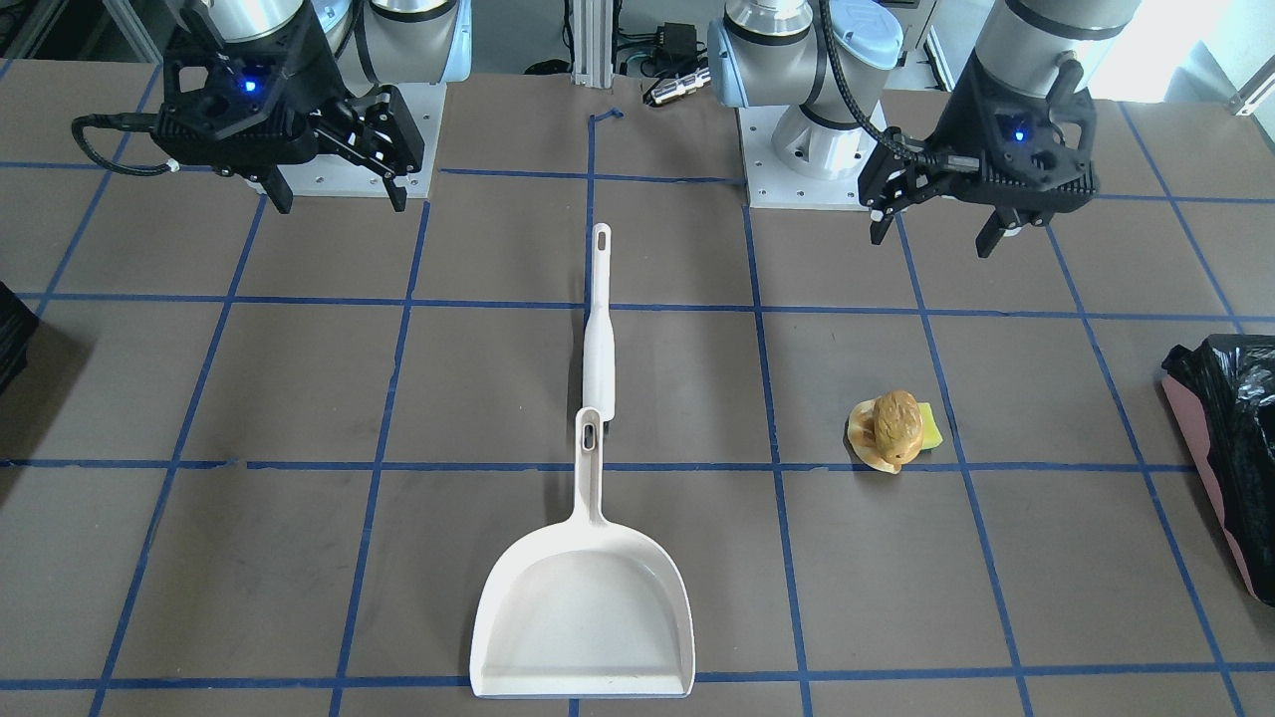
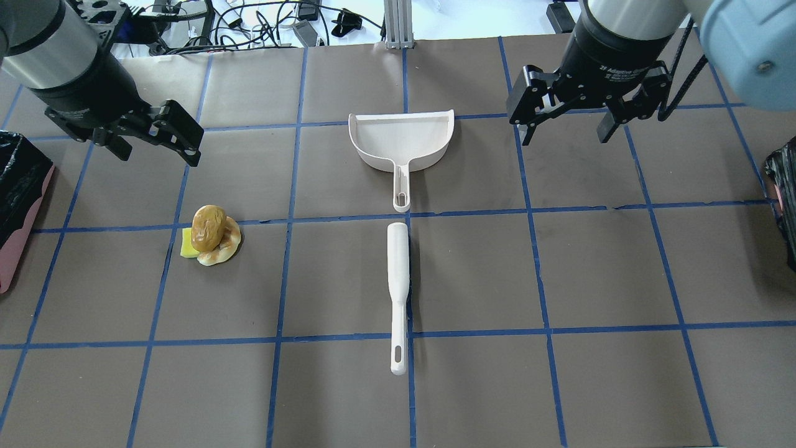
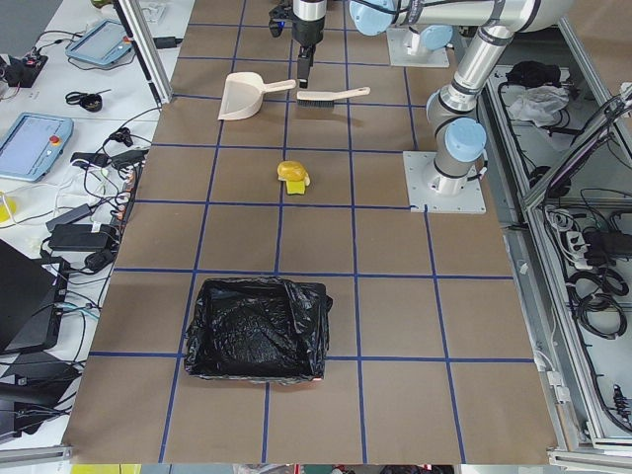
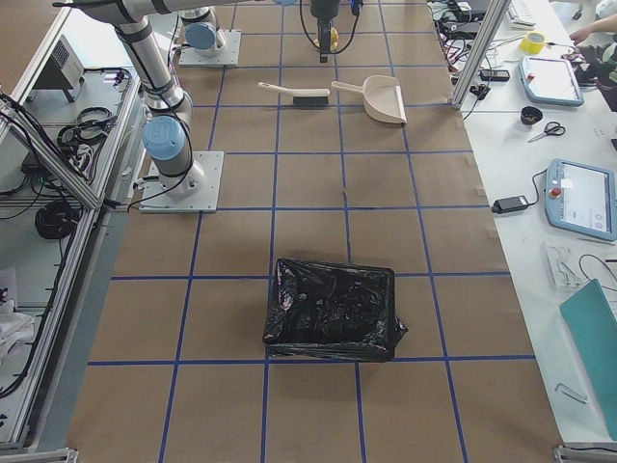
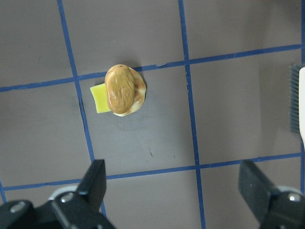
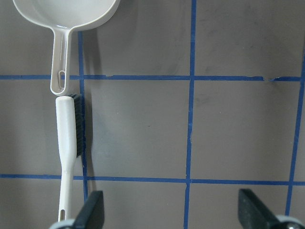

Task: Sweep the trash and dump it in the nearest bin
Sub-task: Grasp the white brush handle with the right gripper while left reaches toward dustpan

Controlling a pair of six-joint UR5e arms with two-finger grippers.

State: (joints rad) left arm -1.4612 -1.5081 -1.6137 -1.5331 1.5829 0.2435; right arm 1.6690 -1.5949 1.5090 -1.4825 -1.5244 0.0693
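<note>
I should next use my right gripper to grab the white brush by its slotted handle (image 1: 601,263). Then the brush can sweep the trash into the dustpan (image 1: 581,609).
The trash (image 2: 211,235), a tan-brown lump on a cream-orange scrap and a yellow-green piece, lies on the table's left half; it also shows in the front view (image 1: 896,428) and the left wrist view (image 5: 121,90). My left gripper (image 2: 155,152) is open and empty, raised above the table just beyond the trash. The pink-sided bin with a black bag (image 2: 18,186) stands at the left edge, also seen in the front view (image 1: 1235,418) and the exterior left view (image 3: 259,329). My right gripper (image 2: 564,138) is open and empty, raised right of the dustpan.
A white dustpan (image 2: 401,140) lies at the centre with its handle toward me. A white brush (image 2: 398,280) lies in line in front of it, also in the right wrist view (image 6: 66,138). A second black-bagged bin (image 2: 785,199) stands at the right edge.
</note>
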